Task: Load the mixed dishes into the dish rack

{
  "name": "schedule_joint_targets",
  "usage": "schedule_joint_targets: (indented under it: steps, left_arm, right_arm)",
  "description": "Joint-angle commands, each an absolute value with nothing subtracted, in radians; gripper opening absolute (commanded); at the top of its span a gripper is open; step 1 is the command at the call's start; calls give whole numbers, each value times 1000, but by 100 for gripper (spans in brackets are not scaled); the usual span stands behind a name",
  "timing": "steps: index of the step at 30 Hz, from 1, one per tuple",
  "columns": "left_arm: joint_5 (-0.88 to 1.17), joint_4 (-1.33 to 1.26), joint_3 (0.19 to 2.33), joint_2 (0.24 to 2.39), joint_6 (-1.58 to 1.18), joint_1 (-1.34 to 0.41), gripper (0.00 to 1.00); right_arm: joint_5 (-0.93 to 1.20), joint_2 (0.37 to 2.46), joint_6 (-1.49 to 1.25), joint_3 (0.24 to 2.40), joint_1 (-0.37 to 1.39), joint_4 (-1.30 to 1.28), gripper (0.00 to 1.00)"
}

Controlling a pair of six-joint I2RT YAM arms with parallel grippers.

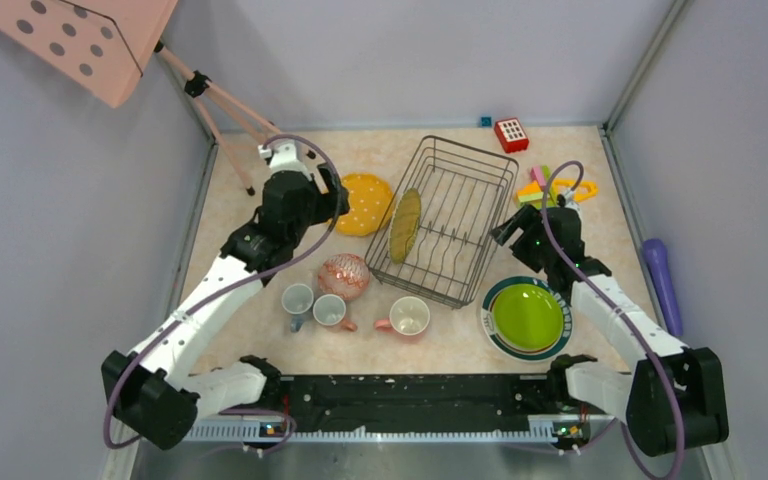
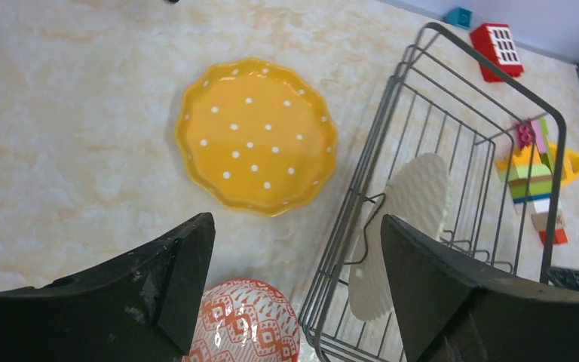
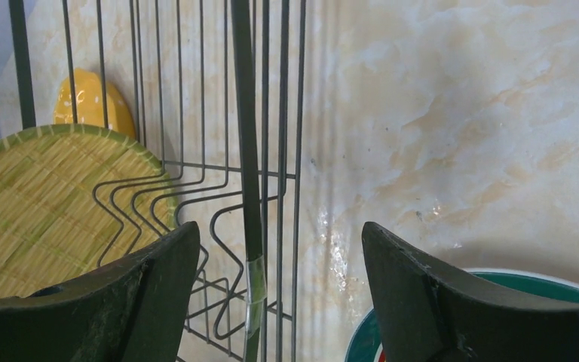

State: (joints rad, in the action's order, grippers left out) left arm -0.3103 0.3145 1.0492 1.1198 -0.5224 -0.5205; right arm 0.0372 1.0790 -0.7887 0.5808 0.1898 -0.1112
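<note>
I need to stand the yellow dotted plate on edge in the dish rack, so next I should grab it by its scalloped rim with my left gripper.
The dark wire dish rack stands at the table's middle. A straw-coloured ribbed plate stands on edge in its left side. A yellow dotted plate lies flat just left of the rack. My left gripper hovers there, open and empty, above the left edge of the yellow plate. My right gripper is open over the rack's right rim. A lime-green plate lies on a white plate with a green rim.
A grey mug and two pink mugs stand near the front. A red block sits behind the rack and colourful toy blocks sit to its right. A purple cylinder lies by the right wall; a tripod stands back left.
</note>
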Motion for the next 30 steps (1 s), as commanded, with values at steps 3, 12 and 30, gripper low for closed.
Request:
schedule_joint_targets:
  steps: [3, 12, 30]
  left_arm:
    - [-128, 295, 993, 1217, -696, -331, 90]
    - [-5, 184, 977, 1490, -818, -145, 83]
    - [-55, 329, 1261, 1877, -870, -144, 43]
  right_arm:
    - [-42, 1079, -822, 643, 198, -41, 77]
    - [-40, 1026, -727, 624, 199, 24, 75]
    - [-58, 944, -657, 645, 198, -23, 75]
